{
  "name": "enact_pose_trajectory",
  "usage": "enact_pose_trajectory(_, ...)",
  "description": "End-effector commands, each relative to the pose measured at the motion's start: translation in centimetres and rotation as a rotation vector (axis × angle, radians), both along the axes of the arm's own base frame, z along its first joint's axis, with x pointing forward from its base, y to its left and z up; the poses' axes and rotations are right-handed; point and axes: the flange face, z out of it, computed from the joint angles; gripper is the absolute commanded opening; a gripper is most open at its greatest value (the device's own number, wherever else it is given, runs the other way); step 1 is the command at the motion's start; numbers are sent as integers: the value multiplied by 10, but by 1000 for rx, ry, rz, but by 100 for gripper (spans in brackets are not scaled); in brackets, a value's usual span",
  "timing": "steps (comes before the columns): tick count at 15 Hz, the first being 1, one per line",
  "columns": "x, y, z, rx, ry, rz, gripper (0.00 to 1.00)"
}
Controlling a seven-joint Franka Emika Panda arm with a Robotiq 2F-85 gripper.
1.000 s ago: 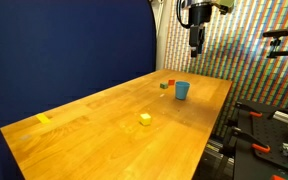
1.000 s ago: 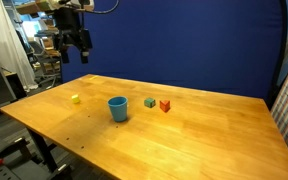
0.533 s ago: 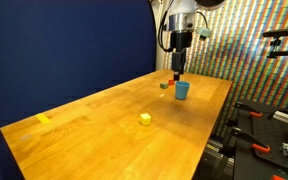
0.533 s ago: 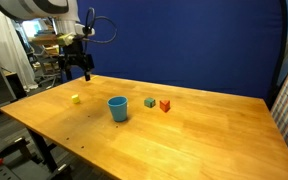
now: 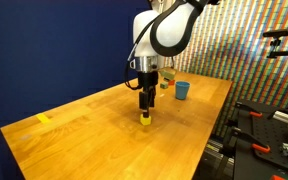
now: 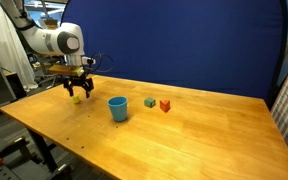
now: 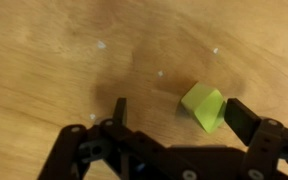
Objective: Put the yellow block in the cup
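Note:
My gripper has one open finger with wood showing between it and the yellow block (image 5: 145, 120) (image 7: 204, 107), so the block would stay on the wooden table if I lifted my gripper now.
The yellow block (image 7: 204, 107) is a small bright cube on the wooden table; in the wrist view it lies between my fingers, close to the right one. It also shows in both exterior views (image 5: 145, 120) (image 6: 76, 98), right under my gripper. My gripper (image 7: 180, 112) (image 5: 146, 108) (image 6: 77, 90) is open, still just above the block, not closed on it. The light-blue cup (image 5: 182, 90) (image 6: 117, 108) stands upright on the table, well apart from the gripper.
A small green block (image 6: 150, 102) and a small red block (image 6: 165, 105) sit beside the cup. A flat yellow piece (image 5: 44, 119) lies near a table corner. The table edge (image 5: 209, 140) borders equipment racks.
The arm has swung from high above the cup end of the table over to the yellow block and come down, so the open fingers are now just above the block.

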Motion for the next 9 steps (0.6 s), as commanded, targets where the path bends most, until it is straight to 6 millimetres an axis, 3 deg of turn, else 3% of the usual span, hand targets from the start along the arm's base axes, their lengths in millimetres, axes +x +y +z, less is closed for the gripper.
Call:
enact_pose_trajectory(1,32,21,-19,30,4,19,100)
enact_pose_trajectory(8,33,31,-25,47,9,-9,100)
enact_pose_trajectory(9,32,31,-24,47,6,-13,75)
